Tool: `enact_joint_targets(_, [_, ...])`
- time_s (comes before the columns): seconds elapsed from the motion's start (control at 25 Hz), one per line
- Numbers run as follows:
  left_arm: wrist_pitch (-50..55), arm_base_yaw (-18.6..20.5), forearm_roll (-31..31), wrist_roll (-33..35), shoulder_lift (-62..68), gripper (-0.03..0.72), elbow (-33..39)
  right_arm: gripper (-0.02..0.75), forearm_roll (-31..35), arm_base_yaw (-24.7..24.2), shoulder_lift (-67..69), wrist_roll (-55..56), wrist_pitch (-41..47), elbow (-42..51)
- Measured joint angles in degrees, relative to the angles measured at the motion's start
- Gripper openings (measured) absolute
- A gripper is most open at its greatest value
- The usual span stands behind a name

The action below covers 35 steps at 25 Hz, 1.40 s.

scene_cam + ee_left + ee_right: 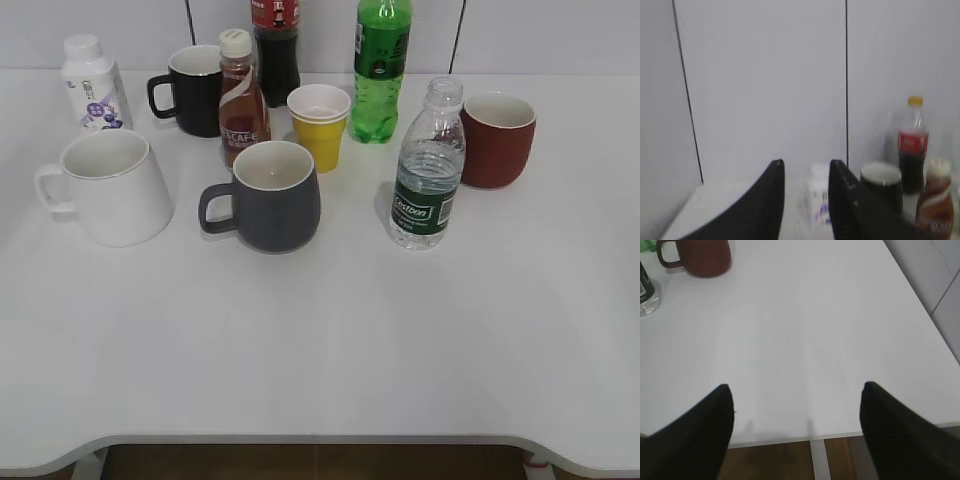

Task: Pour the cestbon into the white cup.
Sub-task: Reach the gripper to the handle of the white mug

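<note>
The white cup (108, 186) has to be held steady for pouring, so the left gripper should next grab it by its handle (52, 190).
The cestbon (428, 170), a clear ribbed bottle with a dark green label and no cap, stands upright right of centre in the exterior view. Its base shows at the left edge of the right wrist view (646, 295). The white cup (108, 186), a large white mug with its handle to the left, stands at the left. Neither gripper shows in the exterior view. My left gripper (806, 167) is open and empty, facing the back wall. My right gripper (797, 392) is wide open and empty over the table's front right edge.
A grey mug (268, 195), a yellow paper cup (320, 125), a coffee bottle (241, 98), a black mug (190, 90), a cola bottle (276, 45), a green soda bottle (379, 68), a brown mug (497, 138) and a white milk bottle (92, 84) stand around.
</note>
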Motion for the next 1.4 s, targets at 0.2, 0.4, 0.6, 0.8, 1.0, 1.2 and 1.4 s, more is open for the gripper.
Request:
enact_joint_targets(0.2, [-12.57, 0.00, 2.04, 0.00, 21.03, 0.237, 1.45, 0.589, 0.05, 0.00, 0.00, 0.00, 0.00, 0.00])
enact_joint_targets(0.4, [-26.73, 0.00, 3.44, 0.00, 40.00, 0.238, 3.78, 0.589, 0.05, 0.00, 0.00, 0.00, 0.00, 0.00])
enact_joint_targets(0.6, [-37.65, 0.00, 3.84, 0.00, 52.40, 0.238, 9.90, 0.589, 0.11, 0.00, 0.00, 0.00, 0.00, 0.00])
enact_joint_targets(0.8, [-52.34, 0.00, 5.13, 0.00, 62.77, 0.255, 12.93, 0.589, 0.17, 0.00, 0.00, 0.00, 0.00, 0.00])
enact_joint_targets(1.0, [-62.44, 0.00, 5.31, 0.00, 72.58, 0.354, 11.91, 0.589, 0.17, 0.00, 0.00, 0.00, 0.00, 0.00])
enact_joint_targets(1.2, [-64.91, 0.00, 5.69, 0.00, 78.43, 0.374, 9.51, 0.589, 0.17, 0.00, 0.00, 0.00, 0.00, 0.00])
enact_joint_targets(1.4, [-65.06, 0.00, 5.69, 0.00, 81.19, 0.357, 5.39, 0.589, 0.17, 0.00, 0.00, 0.00, 0.00, 0.00])
